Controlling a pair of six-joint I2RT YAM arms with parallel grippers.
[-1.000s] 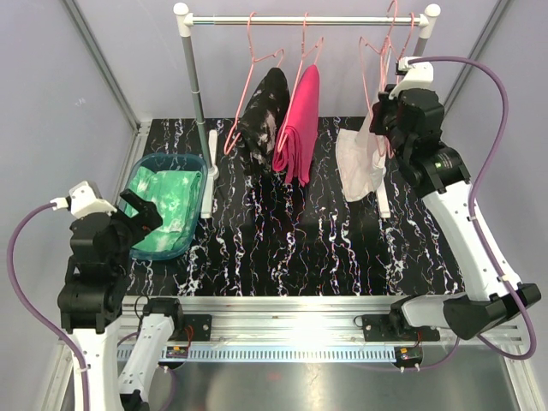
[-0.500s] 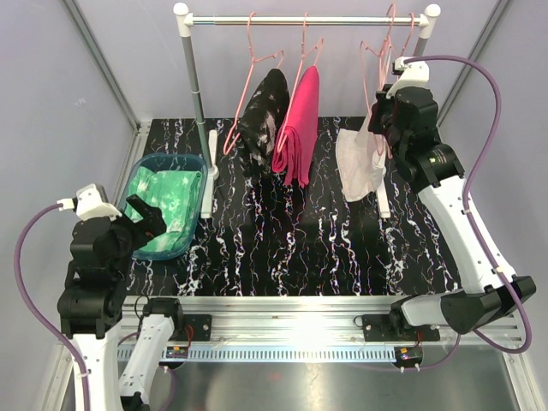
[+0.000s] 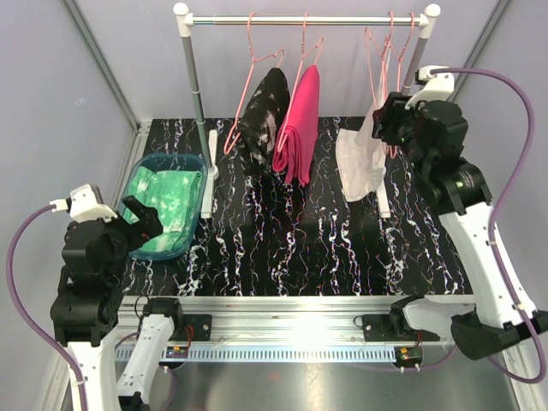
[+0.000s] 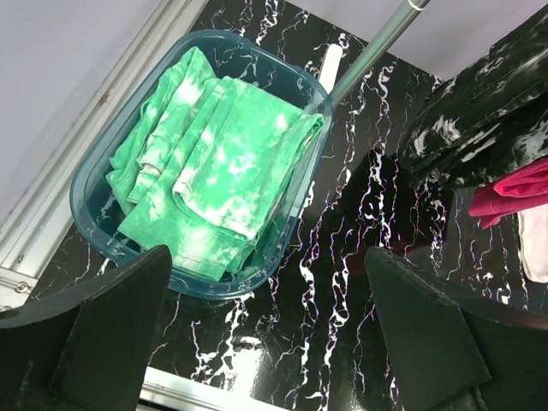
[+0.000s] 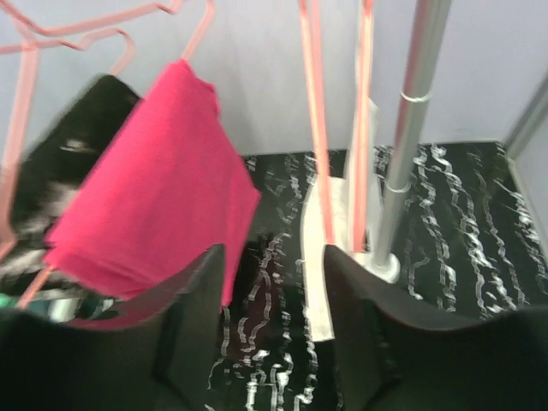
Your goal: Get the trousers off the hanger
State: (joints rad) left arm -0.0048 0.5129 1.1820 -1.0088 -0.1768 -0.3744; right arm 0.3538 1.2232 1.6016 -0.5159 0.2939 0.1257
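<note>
My right gripper grabs the magenta pink trousers' hanger by its near end next, leaving the trousers free for my left gripper to remove.
The black, white-speckled trousers [image 3: 262, 116] and the magenta pink trousers [image 3: 300, 128] hang folded over pink hangers on the rail [image 3: 308, 19]. The mint green trousers [image 3: 167, 205] lie in a teal basin [image 3: 142, 174]. My right gripper [image 3: 390, 120] is open with nothing between its jaws, close to two bare pink hangers [image 3: 378, 51] at the rail's right end. From the right wrist, these hangers [image 5: 318, 120] rise just past the gripper [image 5: 274, 257], with the pink trousers [image 5: 154, 214] to the left. My left gripper [image 3: 141, 218] stands wide open and holds nothing at the basin's near edge, the green trousers [image 4: 218, 171] beyond the gripper [image 4: 267, 265].
A white cloth [image 3: 358, 163] sits below the right hangers; whether it hangs or rests I cannot tell. The rack's posts [image 3: 195, 86] [image 5: 411, 128] stand on white feet [image 3: 383, 197]. Grey walls enclose the black marbled table [image 3: 291, 248].
My right gripper has opened and drawn back to the right, away from the right hangers, which have swung up. The left arm has pulled back a little toward the near edge, still open.
</note>
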